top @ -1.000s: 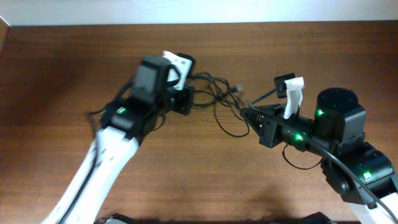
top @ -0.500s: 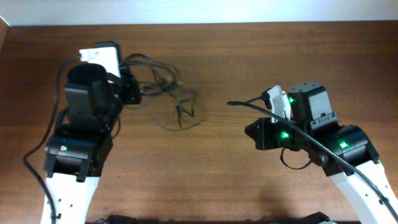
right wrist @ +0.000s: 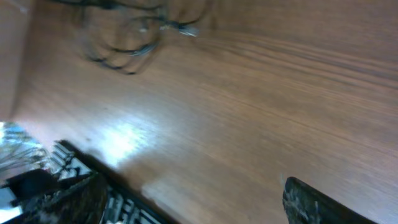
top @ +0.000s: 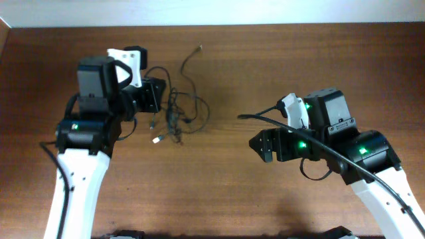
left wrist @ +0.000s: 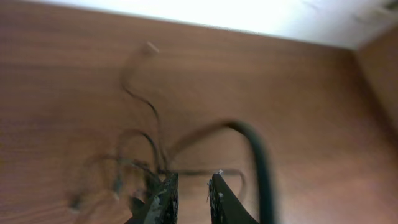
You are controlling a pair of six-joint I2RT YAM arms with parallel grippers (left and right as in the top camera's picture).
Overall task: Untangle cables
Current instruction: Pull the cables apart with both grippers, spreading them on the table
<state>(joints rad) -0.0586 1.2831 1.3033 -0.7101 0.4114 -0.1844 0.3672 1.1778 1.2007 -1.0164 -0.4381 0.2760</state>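
Observation:
I should next grab a single piece of the cables with my right gripper to untangle it, on the side of the heap opposite my left gripper.
The cables (top: 178, 111) lie in a loose black bunch on the wooden table, left of centre. One strand runs up to a small plug (top: 199, 48), and a pale plug (top: 158, 139) lies at the bunch's lower edge. My left gripper (top: 161, 98) sits at the bunch's left side. In the left wrist view the left gripper (left wrist: 193, 185) stands a narrow gap apart with only wood showing between the jaws. The cables (left wrist: 140, 168) are blurred beside its left finger. My right gripper (top: 259, 147) is wide open and empty, well right of the bunch. In the right wrist view the cables (right wrist: 127, 37) are far off.
A thick black arm cable (top: 259, 114) arcs leftward from the right arm. Another thick arm cable (left wrist: 260, 155) crosses the left wrist view. The table's far edge meets a white wall (top: 265, 10). Dark equipment (right wrist: 43, 193) shows past the table's edge in the right wrist view.
The right gripper has opened wide and moved down. The left arm has shifted, its jaws have parted slightly, and the bunch now lies looser with one strand stretched upward.

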